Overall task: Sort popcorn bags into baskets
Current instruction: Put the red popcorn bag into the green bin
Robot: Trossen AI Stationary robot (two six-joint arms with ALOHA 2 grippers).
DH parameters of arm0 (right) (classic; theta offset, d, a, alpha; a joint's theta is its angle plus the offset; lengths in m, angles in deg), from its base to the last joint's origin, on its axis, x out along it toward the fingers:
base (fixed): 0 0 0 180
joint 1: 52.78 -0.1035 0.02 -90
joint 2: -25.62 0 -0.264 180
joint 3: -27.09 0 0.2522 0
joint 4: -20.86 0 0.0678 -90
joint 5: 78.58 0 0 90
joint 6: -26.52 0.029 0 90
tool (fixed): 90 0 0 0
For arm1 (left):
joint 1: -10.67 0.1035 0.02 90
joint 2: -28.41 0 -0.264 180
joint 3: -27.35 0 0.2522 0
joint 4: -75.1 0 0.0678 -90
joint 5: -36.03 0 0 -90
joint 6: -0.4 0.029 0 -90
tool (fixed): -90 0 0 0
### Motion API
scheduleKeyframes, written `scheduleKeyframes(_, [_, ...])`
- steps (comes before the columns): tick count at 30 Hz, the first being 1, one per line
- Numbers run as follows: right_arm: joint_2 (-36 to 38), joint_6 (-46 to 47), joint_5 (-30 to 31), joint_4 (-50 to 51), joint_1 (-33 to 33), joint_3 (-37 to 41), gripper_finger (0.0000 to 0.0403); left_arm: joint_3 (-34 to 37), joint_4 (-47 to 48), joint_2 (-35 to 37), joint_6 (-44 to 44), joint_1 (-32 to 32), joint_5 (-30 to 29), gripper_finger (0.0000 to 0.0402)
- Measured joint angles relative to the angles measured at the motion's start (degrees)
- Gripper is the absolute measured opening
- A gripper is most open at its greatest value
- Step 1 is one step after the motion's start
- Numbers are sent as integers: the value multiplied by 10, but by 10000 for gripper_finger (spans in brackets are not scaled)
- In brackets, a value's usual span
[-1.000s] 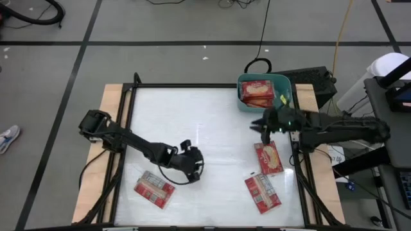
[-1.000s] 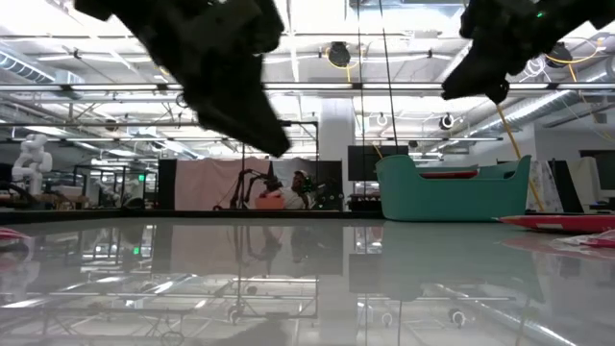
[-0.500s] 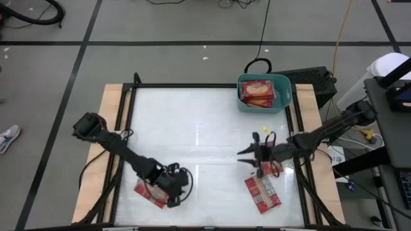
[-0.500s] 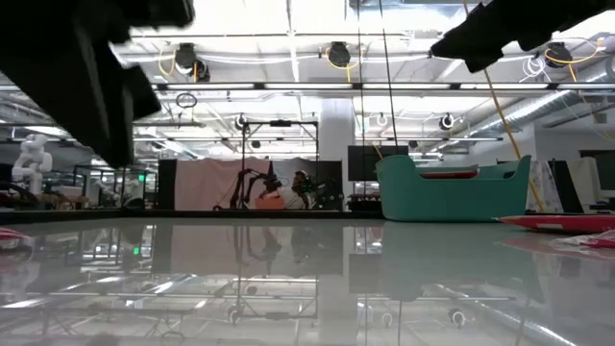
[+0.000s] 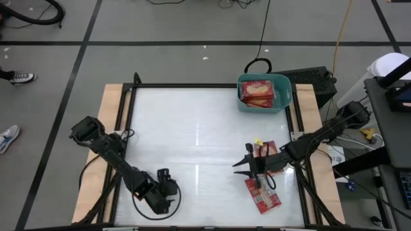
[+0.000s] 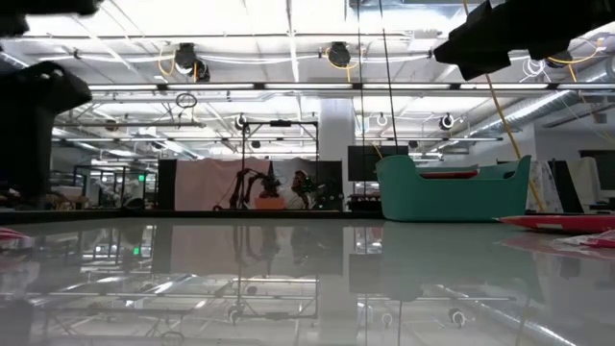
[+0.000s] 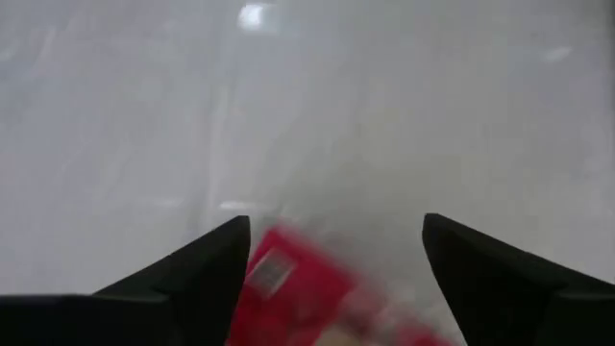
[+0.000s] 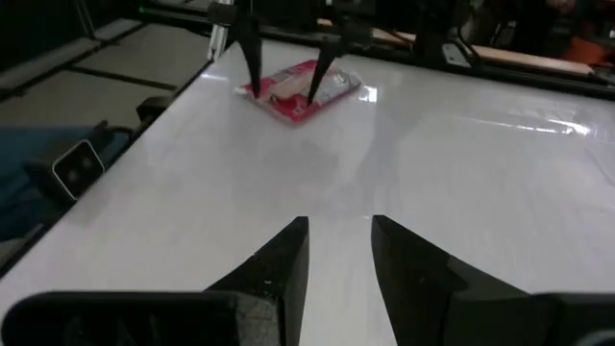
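Observation:
The popcorn bag needs to be grabbed by its red end [image 7: 286,274] next, so my left gripper can bring it to my right gripper, which is nearer the teal basket.
My left gripper [image 7: 332,240] hovers open at the table's near left, fingers pointing down over a red popcorn bag [image 7: 298,298] that lies flat on the table. In the high view the gripper [image 5: 160,192] hides that bag. The right wrist view shows the same bag [image 8: 336,82] far off under the left gripper's fingers. My right gripper [image 5: 239,165] points toward the table's left, open with a narrow, empty gap [image 8: 339,235]. It is above two more bags [image 5: 271,151] [image 5: 263,196] lying flat at the near right. The teal basket [image 5: 287,96] stands at the far right with bags inside. My left gripper comes at the bag from above with its fingers [image 8: 258,77] spread over the bag's top face [image 8: 288,96]. I cannot tell whether the tips touch it. The bag lies flat on the table.
A black frame rail [image 5: 128,128] runs round the white table top. A black box [image 5: 314,78] and cables sit behind the basket, off the table. The wide middle of the table [image 5: 199,135] holds nothing. The low view shows the basket [image 6: 452,192] and a bag's edge [image 6: 567,223].
My left gripper has swung toward the table's near left corner and come over the bag there, which has stayed put. My right gripper has travelled from beside the basket toward the near edge, sinking and turning level toward the table's left, over the two right-hand bags.

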Motion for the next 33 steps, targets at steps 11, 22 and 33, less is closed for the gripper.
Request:
scheduleKeyframes(11, [-7, 0, -15, -7, -6, 0, 108, 56, -8, -3, -9, -4, 27, 246])
scheduleKeyframes(22, [-7, 3, -14, -23, -11, 0, 108, 85, -127, -5, 149, 1, -12, 58])
scheduleKeyframes(33, [-18, 2, -14, -86, -11, 0, 108, 63, -241, -1, 289, 41, -61, 4])
